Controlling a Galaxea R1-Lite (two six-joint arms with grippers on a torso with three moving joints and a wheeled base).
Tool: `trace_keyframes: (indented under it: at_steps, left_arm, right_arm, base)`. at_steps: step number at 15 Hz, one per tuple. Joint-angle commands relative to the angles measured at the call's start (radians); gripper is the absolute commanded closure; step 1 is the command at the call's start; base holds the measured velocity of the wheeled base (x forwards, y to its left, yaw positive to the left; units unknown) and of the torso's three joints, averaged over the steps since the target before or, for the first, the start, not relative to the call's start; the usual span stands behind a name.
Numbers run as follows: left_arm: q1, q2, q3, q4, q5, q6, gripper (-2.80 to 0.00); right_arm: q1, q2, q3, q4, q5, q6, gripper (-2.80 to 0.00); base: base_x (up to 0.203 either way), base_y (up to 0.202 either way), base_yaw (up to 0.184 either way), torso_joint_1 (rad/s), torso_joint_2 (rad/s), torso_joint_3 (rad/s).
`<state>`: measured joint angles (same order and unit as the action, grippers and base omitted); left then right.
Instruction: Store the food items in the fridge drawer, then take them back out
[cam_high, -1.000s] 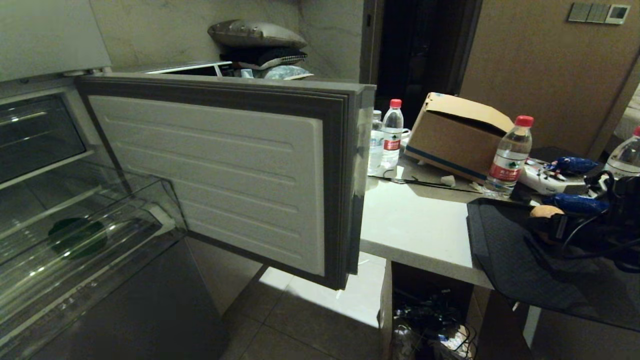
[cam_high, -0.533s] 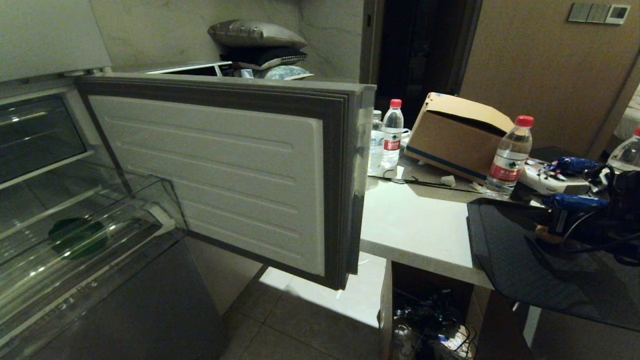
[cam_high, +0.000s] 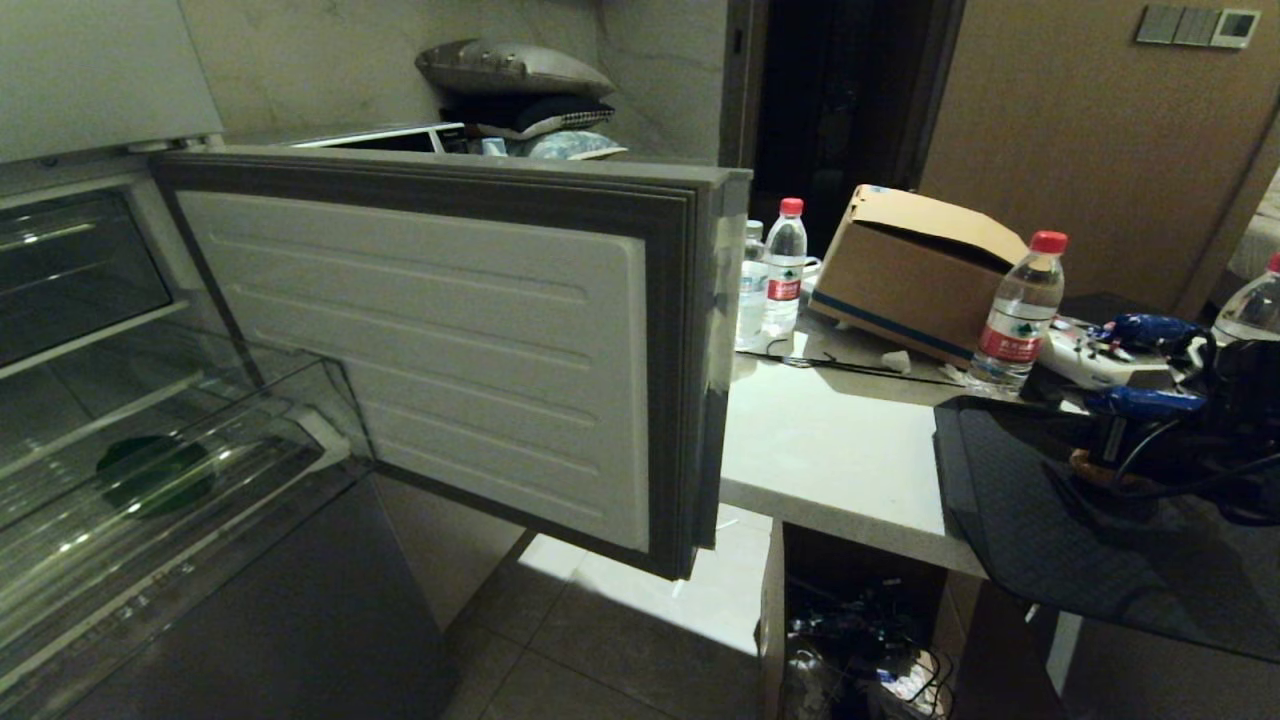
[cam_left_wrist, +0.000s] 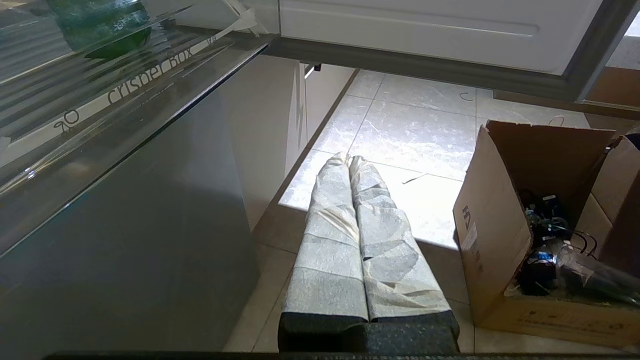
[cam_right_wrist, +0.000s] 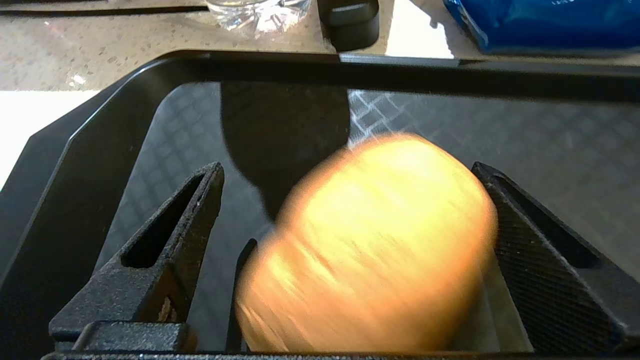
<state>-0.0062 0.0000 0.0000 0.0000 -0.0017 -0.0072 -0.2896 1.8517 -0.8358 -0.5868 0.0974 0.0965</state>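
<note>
My right gripper should close on the tan potato now, because both of its fingers reach down on either side of the potato in the right wrist view.
The fridge door (cam_high: 420, 340) stands swung open, its white ribbed inner face towards me. In the fridge's clear bin (cam_high: 230, 420) lies the dark green item (cam_high: 155, 475), which also shows through the bin wall in the left wrist view (cam_left_wrist: 100, 25). The tan potato (cam_right_wrist: 370, 250) lies on a black tray (cam_right_wrist: 75, 165) on the counter. My right gripper (cam_right_wrist: 347, 167) is open and straddles it, with a gap at one finger. In the head view this gripper (cam_high: 1105, 455) hides most of the potato (cam_high: 1085, 467). My left gripper (cam_left_wrist: 349, 159) is shut, empty and parked low beside the fridge.
Red-capped water bottles (cam_high: 1020, 310) (cam_high: 785, 265) and a cardboard box (cam_high: 920, 270) stand on the white counter (cam_high: 830, 440) behind the tray (cam_high: 1000, 500). Below the clear bin is the lowest grey fridge panel (cam_high: 250, 600). An open carton of cables (cam_left_wrist: 500, 235) sits on the tiled floor.
My right gripper has sunk lower over the potato on the tray, so less of the potato shows in the head view. Its jaws stayed open. The fridge door and green item have not moved.
</note>
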Motion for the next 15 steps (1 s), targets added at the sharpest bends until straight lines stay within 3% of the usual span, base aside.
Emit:
trace_keyframes:
  at_steps: [1,2,3,9,15]
  left_arm:
    - [0.0,0.001,0.0,0.001,0.0,0.0,0.0]
    - [0.0,0.002,0.0,0.0,0.0,0.0,0.0]
    - [0.0,0.001,0.0,0.0,0.0,0.0,0.0]
    - [0.0,0.001,0.0,0.0,0.0,0.0,0.0]
    - [0.0,0.001,0.0,0.0,0.0,0.0,0.0]
  right_arm:
    - [0.001,0.031,-0.022,-0.004,0.002,0.0,-2.8]
    - [0.0,0.038,-0.026,-0.004,0.003,0.0,-2.8]
    - [0.001,0.045,-0.031,-0.004,0.004,0.002,0.0]
    - [0.022,0.001,-0.008,0.0,0.005,0.002,0.0]
    - [0.056,-0.401,0.263,-0.002,0.011,-0.009,0.0]
  base:
    - [0.0,0.0,0.0,0.0,0.0,0.0]
    - [0.0,0.0,0.0,0.0,0.0,0.0]
    - [0.0,0.0,0.0,0.0,0.0,0.0]
    - [0.0,0.0,0.0,0.0,0.0,0.0]
    - [0.0,0.0,0.0,0.0,0.0,0.0]
